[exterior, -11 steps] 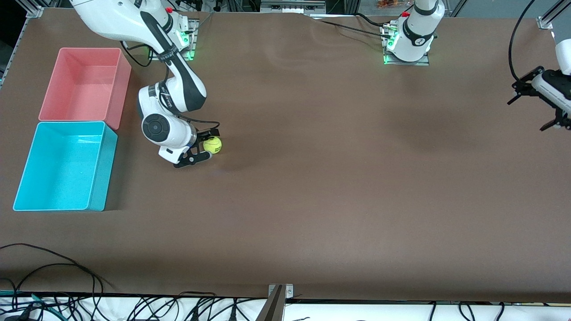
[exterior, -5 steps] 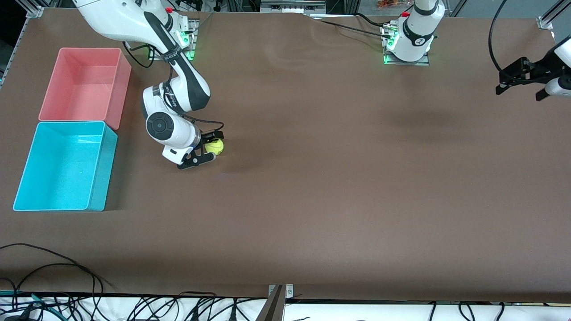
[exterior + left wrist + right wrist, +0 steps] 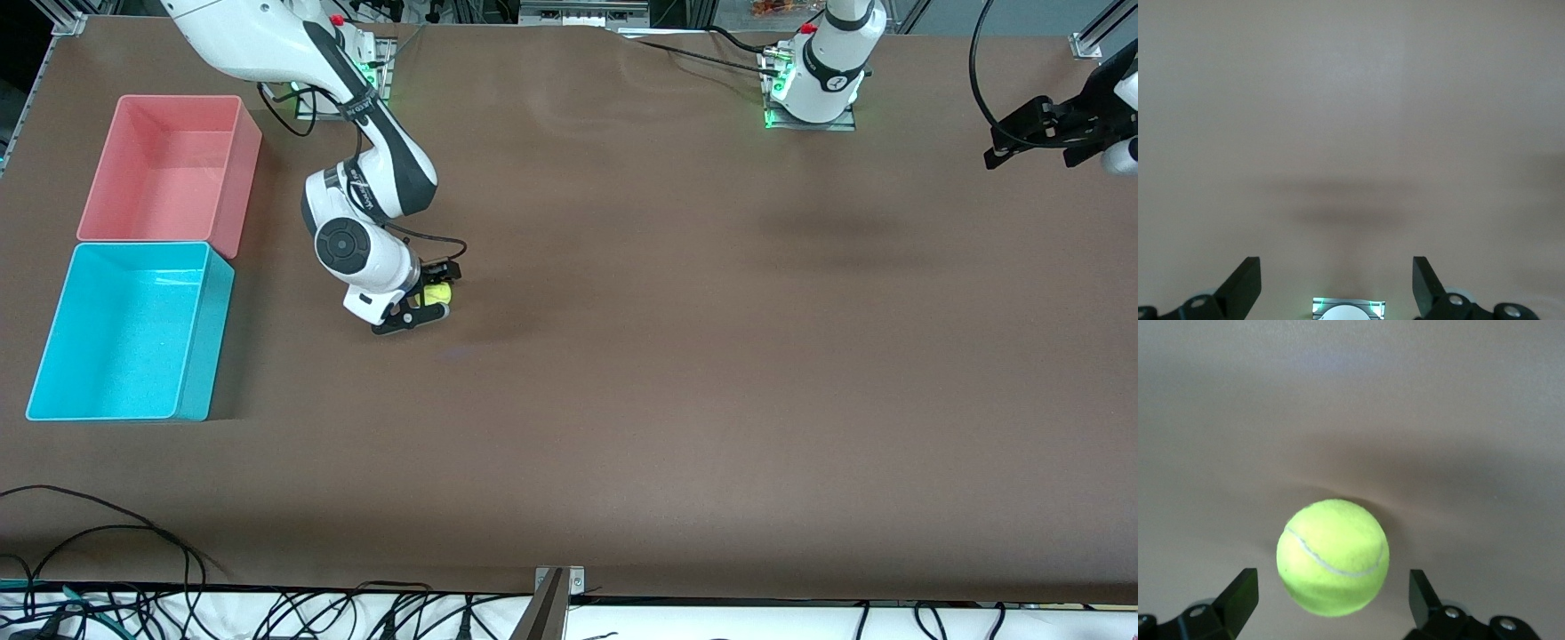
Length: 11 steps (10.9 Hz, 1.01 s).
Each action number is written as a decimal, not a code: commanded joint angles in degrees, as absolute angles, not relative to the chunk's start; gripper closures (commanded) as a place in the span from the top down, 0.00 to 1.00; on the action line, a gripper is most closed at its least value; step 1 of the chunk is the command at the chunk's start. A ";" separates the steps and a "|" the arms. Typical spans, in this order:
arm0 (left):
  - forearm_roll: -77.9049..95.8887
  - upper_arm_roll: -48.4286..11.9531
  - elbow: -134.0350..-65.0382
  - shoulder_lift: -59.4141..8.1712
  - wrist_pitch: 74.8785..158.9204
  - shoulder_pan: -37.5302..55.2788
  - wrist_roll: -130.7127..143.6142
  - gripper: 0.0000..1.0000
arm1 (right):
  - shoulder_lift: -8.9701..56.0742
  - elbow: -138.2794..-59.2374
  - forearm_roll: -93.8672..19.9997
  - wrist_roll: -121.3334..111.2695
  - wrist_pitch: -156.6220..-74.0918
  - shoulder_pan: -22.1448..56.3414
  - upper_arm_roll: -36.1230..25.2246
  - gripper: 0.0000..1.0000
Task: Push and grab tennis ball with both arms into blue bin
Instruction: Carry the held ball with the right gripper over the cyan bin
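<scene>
The tennis ball's middle (image 3: 436, 293) is still beyond my fingers, so it is too early to close. My right gripper should move down about 4 cm toward the ball's middle next.
The yellow-green tennis ball (image 3: 436, 292) lies on the brown table, its middle still beyond the fingertips of my right gripper (image 3: 432, 297). In the right wrist view the ball's middle shows past the tips of the two black fingers (image 3: 1241, 587) with a gap on each side, so my right gripper (image 3: 1331, 584) is open but not yet around it. The blue bin (image 3: 210, 331) stands empty at the right arm's end of the table, apart from the ball. My left gripper (image 3: 1000, 144) is open and empty, up in the air over the left arm's end; it (image 3: 1336, 268) shows bare table and an arm's base.
An empty pink bin (image 3: 246, 169) stands next to the blue bin, farther from the front camera. The left arm's base (image 3: 813, 80) and the right arm's base (image 3: 342, 89) stand along the table's edge. Cables lie below the table's near edge.
My right gripper has slid toward the left arm's end, so the ball now lies in line with the gap between its open fingers. My left gripper has swung up and away from the front camera.
</scene>
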State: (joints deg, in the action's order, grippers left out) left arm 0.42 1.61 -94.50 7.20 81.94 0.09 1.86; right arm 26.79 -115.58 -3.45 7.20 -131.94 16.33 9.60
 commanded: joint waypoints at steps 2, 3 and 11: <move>1.23 1.58 -93.25 6.94 80.77 0.08 2.37 1.00 | 31.45 -109.88 -2.90 8.00 -132.10 16.44 9.49 1.00; 1.06 1.58 -93.08 6.94 80.77 0.00 2.29 1.00 | 32.60 -109.17 -2.90 8.09 -132.19 16.44 9.49 1.00; 0.53 1.41 -91.59 6.24 80.95 0.44 2.11 1.00 | 32.44 -108.81 -3.25 11.78 -128.14 17.31 9.49 0.19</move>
